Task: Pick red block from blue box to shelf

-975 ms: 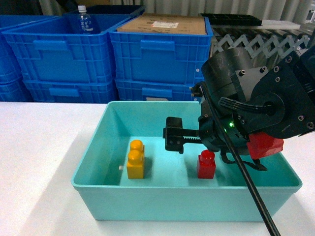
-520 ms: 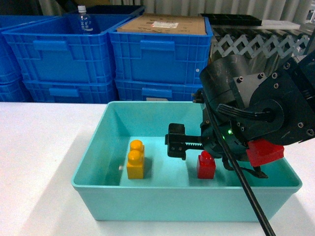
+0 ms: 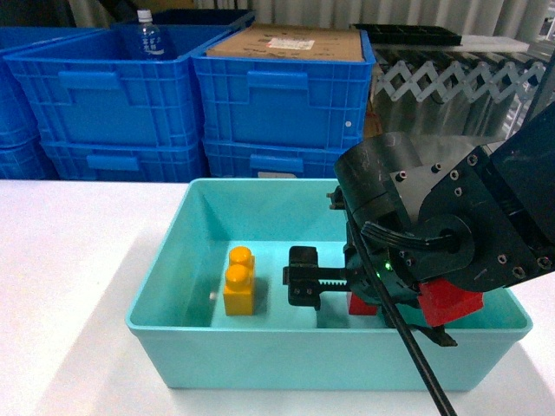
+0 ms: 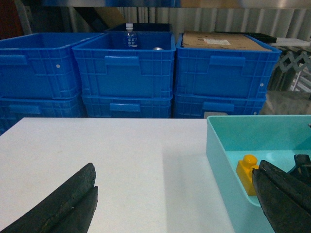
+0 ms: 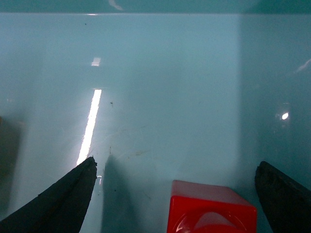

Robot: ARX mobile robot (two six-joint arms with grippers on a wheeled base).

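Next, my right gripper grips the red block [image 3: 360, 305] by its opposite sides to bring it out of the blue box to the shelf [image 3: 282, 108].
The red block [image 5: 211, 208] stands on the floor of the blue box [image 3: 165, 269], right of the middle. My right gripper [image 5: 175, 162] is down inside the box, open, one finger on either side of the block and neither touching it. From the head camera the right gripper [image 3: 355, 299] covers most of the red block [image 3: 360, 305]. My left gripper [image 4: 176, 167] hangs open and empty over the white table, left of the blue box [image 4: 218, 145]. Of the shelf, dark blue crates [image 3: 282, 95] and a shiny rail [image 4: 233, 3] show behind the table.
A yellow two-stud brick [image 3: 238, 282] stands in the box's left half, about a hand's width from the red block. One crate holds a water bottle [image 3: 149, 39], another a cardboard sheet [image 3: 286, 42]. A folding metal lattice [image 3: 451, 82] is at back right.
The right gripper has come down deeper into the box and slightly left, so its fingers now straddle the red block and the wrist hides most of it. The block has not moved.
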